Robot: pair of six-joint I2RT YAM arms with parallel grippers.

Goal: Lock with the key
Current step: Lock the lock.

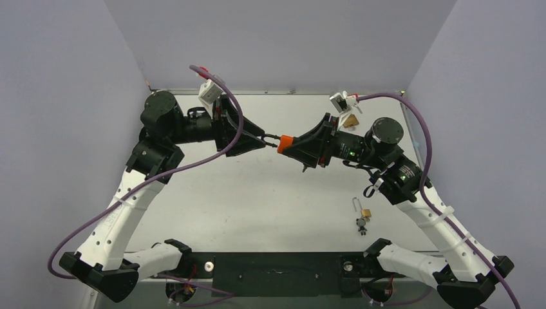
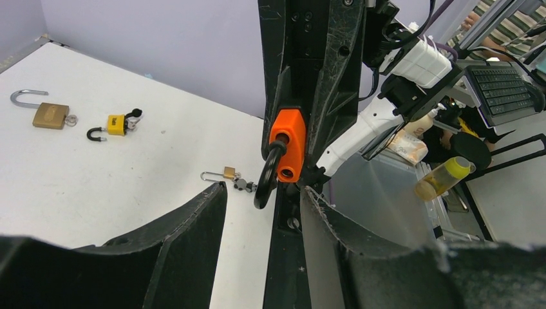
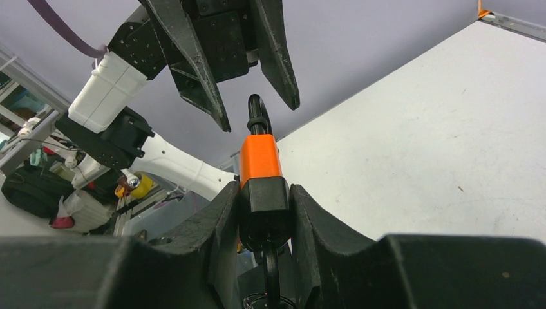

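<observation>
The fingers of my left gripper reach past the shackle's bend (image 1: 263, 138) on either side, so it is now time to close on it.
An orange-and-black padlock (image 1: 285, 141) is held in mid-air above the table's middle. My right gripper (image 3: 264, 193) is shut on its black end, and the orange half (image 3: 259, 159) pokes out past the fingers. A black stem, which looks like the key (image 3: 271, 270), sticks out of the black end toward the wrist. The black shackle (image 2: 266, 180) hangs swung open, with one hole in the orange body empty. My left gripper (image 2: 264, 193) faces it, open, its fingertips (image 3: 219, 112) on either side of the shackle tip (image 3: 256, 111) without touching it.
A small brass padlock with keys (image 1: 364, 215) lies on the table at the near right. A bigger brass padlock (image 2: 50, 114) with an open shackle and a yellow padlock (image 2: 116, 124) lie near the back right corner. Grey walls enclose the table.
</observation>
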